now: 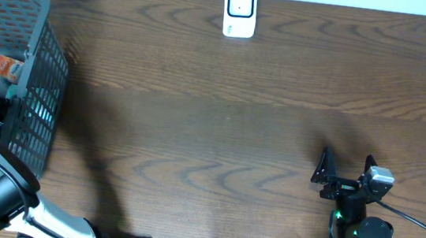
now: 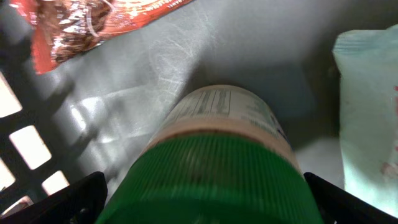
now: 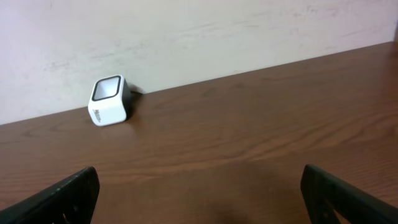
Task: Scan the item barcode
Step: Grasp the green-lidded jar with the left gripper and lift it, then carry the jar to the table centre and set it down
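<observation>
The left gripper grabs the jar by opposite sides of its body, just below the green lid, next. That leaves the printed label uncovered to scan.
The item, a jar with a ribbed green lid and a printed pale label, lies on the floor of the dark mesh basket. My left gripper is down inside the basket and stands open, one black finger on each side of the lid, very close to it. The white barcode scanner stands at the table's far edge, also in the right wrist view as scanner. My right gripper rests open near the front right, with nothing between its fingers.
A red-orange snack packet lies in the basket beyond the jar, seen from above as packet. A pale bag lies to the jar's right. The basket's grid wall is close on the left. Bare wooden table lies between basket and right arm.
</observation>
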